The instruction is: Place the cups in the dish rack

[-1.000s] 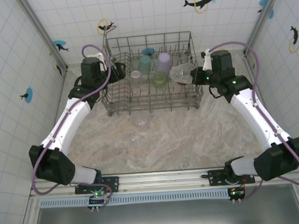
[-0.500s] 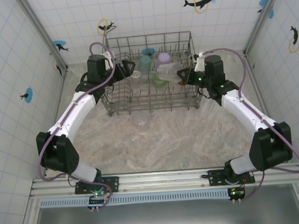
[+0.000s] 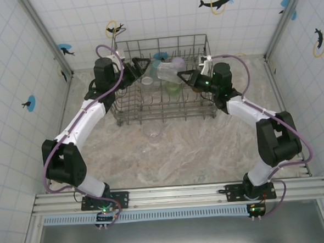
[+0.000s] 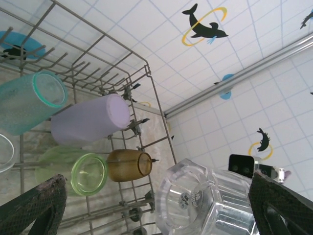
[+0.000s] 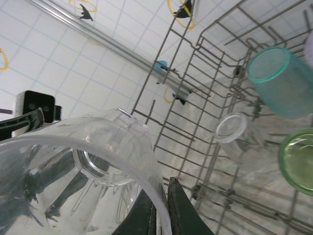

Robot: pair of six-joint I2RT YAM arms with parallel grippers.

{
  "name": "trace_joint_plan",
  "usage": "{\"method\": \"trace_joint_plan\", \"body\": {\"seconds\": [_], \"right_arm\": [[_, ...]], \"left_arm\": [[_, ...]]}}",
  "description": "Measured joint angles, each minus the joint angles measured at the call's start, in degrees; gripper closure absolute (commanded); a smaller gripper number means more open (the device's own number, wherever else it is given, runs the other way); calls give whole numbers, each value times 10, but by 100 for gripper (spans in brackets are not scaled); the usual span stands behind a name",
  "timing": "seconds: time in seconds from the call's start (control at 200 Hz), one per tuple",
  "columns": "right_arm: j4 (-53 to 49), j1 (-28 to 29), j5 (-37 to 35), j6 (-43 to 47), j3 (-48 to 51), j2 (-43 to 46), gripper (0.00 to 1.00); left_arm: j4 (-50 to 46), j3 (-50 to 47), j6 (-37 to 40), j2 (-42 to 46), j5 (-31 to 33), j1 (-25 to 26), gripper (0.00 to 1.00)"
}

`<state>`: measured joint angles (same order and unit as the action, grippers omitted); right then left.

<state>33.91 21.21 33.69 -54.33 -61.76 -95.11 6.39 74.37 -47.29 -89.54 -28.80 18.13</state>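
Note:
My left gripper is open, and there is a gap between its fingers and the faceted clear cup's bottom [image 3: 160,71]. It should move about 2 cm back toward my own base and about 1 cm up, while my right gripper brings the cup to it, before it closes on the cup.
The grey wire dish rack [image 3: 129,111] stands at the back of the table. Inside it lie a teal cup [image 4: 29,100], a lavender cup [image 4: 90,120], a light green cup [image 4: 85,174], an amber-brown cup [image 4: 128,165] and a clear cup [image 5: 234,129]. My right gripper [image 3: 188,77] hangs over the rack, shut on the rim of a faceted clear cup [image 3: 168,71], whose wall is pinched between the fingers [image 5: 183,210]. My left gripper [image 3: 140,66] is open over the rack's left side, with that cup's base [image 4: 205,200] facing it. Another clear cup [image 3: 153,134] stands on the table in front of the rack.
Tiled walls with dolphin stickers close in the marbled table [image 3: 208,151] on three sides. The rack's grid sides [image 4: 146,83] stand below both grippers. Open table surface lies between the rack and the arm bases.
The right arm has swung left over the rack with the clear cup. The left gripper has moved right over the rack towards that cup.

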Motion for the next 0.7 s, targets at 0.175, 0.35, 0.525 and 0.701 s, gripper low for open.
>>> {"method": "trace_joint_plan", "body": {"seconds": [0.175, 0.35, 0.525, 0.701], "right_arm": [[78, 10, 11, -60, 0, -31, 100], [124, 28, 14, -96, -1, -58, 100], [176, 42, 26, -145, -21, -100, 100], [217, 43, 22, -170, -29, -111, 100]], "left_arm": [[28, -18, -30, -1, -12, 0, 2], [50, -22, -53, -2, -23, 0, 2], [83, -32, -85, -2, -37, 0, 2], [113, -55, -115, -2, -51, 5, 2]]}}
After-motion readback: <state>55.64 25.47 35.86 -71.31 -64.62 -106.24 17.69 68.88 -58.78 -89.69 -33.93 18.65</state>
